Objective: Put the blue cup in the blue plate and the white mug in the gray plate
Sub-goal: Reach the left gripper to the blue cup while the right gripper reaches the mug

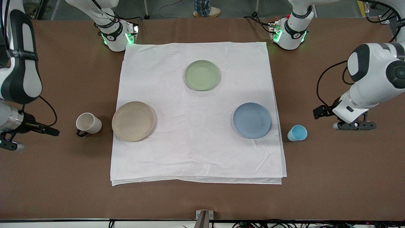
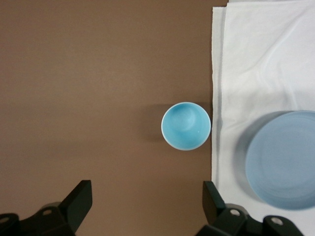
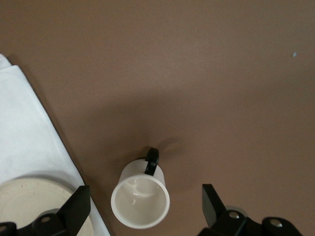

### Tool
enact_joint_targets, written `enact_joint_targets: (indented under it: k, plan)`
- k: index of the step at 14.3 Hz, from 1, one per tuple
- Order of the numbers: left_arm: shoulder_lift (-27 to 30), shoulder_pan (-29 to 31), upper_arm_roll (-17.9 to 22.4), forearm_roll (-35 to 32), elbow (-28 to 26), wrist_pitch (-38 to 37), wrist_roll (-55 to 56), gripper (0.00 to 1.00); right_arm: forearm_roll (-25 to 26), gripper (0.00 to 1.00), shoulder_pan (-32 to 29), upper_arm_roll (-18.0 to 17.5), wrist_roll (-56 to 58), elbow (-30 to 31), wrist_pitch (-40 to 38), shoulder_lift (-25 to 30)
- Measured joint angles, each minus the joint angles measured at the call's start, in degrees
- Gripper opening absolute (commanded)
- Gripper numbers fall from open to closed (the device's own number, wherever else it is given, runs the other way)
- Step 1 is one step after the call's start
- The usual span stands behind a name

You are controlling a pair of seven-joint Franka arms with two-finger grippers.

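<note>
The white mug needs to go in the gray plate (image 1: 133, 121). My right gripper should next grip the mug by its black handle (image 1: 81, 133) to set it there.
The blue cup (image 1: 297, 133) stands upright on the bare table beside the cloth edge, close to the blue plate (image 1: 252, 120). My left gripper (image 1: 354, 125) hovers over the table toward the left arm's end from the cup. It is open and empty (image 2: 146, 204), with the cup (image 2: 186, 126) ahead of its fingertips. The white mug (image 1: 88, 123) stands on the bare table beside the gray plate (image 1: 133, 121). My right gripper (image 1: 9, 145) is open and empty (image 3: 144, 209), high over the mug (image 3: 140, 199), which shows between its fingers (image 3: 76, 206).
A white cloth (image 1: 196, 126) covers the table's middle and carries the plates. A pale green plate (image 1: 202, 75) lies on it nearer the robots' bases. The blue plate (image 2: 283, 160) and gray plate (image 3: 29, 201) lie at the cloth's edges.
</note>
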State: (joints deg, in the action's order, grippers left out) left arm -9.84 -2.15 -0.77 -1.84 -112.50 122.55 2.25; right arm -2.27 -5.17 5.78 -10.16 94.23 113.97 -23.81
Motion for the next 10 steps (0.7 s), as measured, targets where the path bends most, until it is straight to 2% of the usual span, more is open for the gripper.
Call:
enact_joint_targets:
  k: [2, 5, 6, 7, 8, 10]
  plan:
    - [-3.39, 0.08, 0.06, 0.0, -1.22, 5.2, 0.04, 0.76, -3.94, 1.0, -1.16, 0.04, -0.87, -0.02, 1.87, -5.33]
    - [-9.37, 0.1, 0.07, 0.0, -1.27, 10.88, 0.26, 0.63, -4.73, 1.0, -1.66, -0.06, -1.09, 0.21, 5.46, -9.73]
    - [-11.05, 0.1, 0.07, 0.0, -1.25, 12.24, 0.36, 0.6, -4.75, 0.94, -1.57, -0.19, -1.32, 1.04, 7.41, -10.11]
    - [-12.52, 0.1, 0.07, 0.0, -1.2, 13.34, 0.52, 0.52, -4.75, 0.85, -1.46, -0.26, -1.54, 2.42, 9.42, -10.17]
    - [-13.67, 0.09, 0.06, 0.0, -1.15, 14.14, 0.58, 0.4, -4.76, 0.73, -1.41, -0.29, -1.68, 3.75, 10.74, -10.18]
    - [-15.13, 0.04, -0.03, 0.0, -1.04, 15.04, 0.7, 0.09, -4.76, 0.45, -1.41, -0.3, -1.77, 5.8, 11.16, -10.18]
